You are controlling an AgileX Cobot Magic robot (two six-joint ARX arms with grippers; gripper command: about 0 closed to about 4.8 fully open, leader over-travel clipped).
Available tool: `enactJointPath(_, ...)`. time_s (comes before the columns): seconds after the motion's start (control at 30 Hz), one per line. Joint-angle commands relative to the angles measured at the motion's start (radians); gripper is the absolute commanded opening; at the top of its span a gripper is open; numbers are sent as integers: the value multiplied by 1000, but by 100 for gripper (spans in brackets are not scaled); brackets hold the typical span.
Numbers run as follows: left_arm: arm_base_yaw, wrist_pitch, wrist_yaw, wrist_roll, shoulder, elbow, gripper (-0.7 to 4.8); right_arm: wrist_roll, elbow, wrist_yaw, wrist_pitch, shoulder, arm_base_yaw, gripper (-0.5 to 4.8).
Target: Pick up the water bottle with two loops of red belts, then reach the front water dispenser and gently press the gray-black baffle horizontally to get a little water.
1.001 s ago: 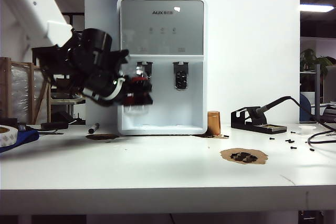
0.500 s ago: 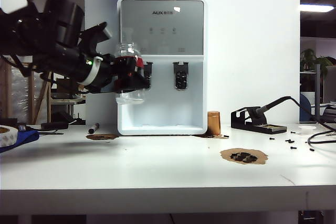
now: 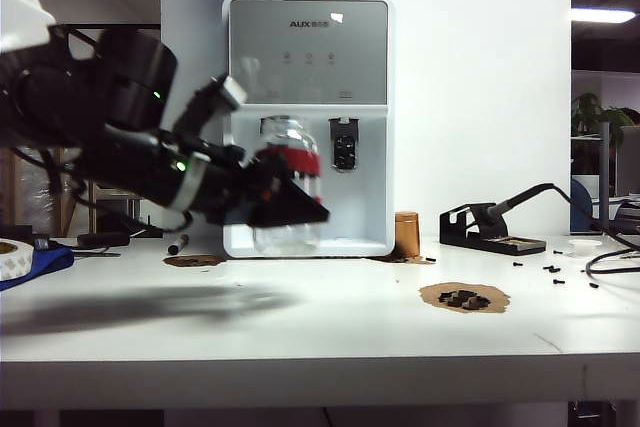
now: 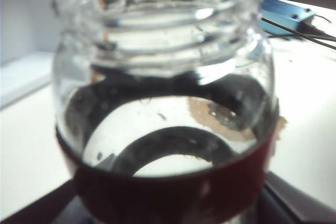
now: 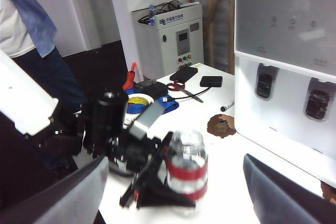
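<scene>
My left gripper keeps holding the water bottle for now, since the bottle's base is above the white tabletop. I should lower the bottle about 6 cm first, then let go.
The water bottle (image 3: pixel 288 160) is clear glass with red bands and stands upright in the air just before the water dispenser (image 3: pixel 308 57), low by its drip recess. My left gripper (image 3: pixel 285 205) is shut on its body, black fingers on either side. In the left wrist view the bottle (image 4: pixel 163 77) fills the frame above the left gripper (image 4: pixel 168 203). One gray-black baffle (image 3: pixel 344 150) shows to the right of the bottle; its twin is hidden behind the glass. The right wrist view shows the bottle (image 5: pixel 186 169), both baffles (image 5: pixel 264 83) and my open right gripper (image 5: pixel 176 157), well back and empty.
A copper-brown cylinder (image 3: pixel 406 234) stands beside the dispenser. A soldering stand (image 3: pixel 490 229), a brown patch with dark bits (image 3: pixel 465 297) and small screws lie on the right. A marker (image 3: pixel 178 243) and a tape roll (image 3: pixel 12 252) lie on the left. A person (image 5: pixel 21 30) stands behind.
The left gripper carried the bottle from the left tap's height down and to the right, and it now hangs lower in front of the dispenser. The right gripper stays open.
</scene>
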Motion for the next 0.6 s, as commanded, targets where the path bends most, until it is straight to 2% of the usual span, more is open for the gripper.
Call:
enactJointPath(0.03, -25, 74, 5, 9, 34, 2, -5, -1, 4, 0, 5, -12, 3, 413)
enactJointPath(0.3, -43, 135, 5, 10, 108, 2, -5, -3, 3, 0, -47, -20, 3, 412)
enactJointPath(0.6, -43, 138, 1, 29, 190, 3, -5, -129, 3, 16, -303, -70, 3, 413)
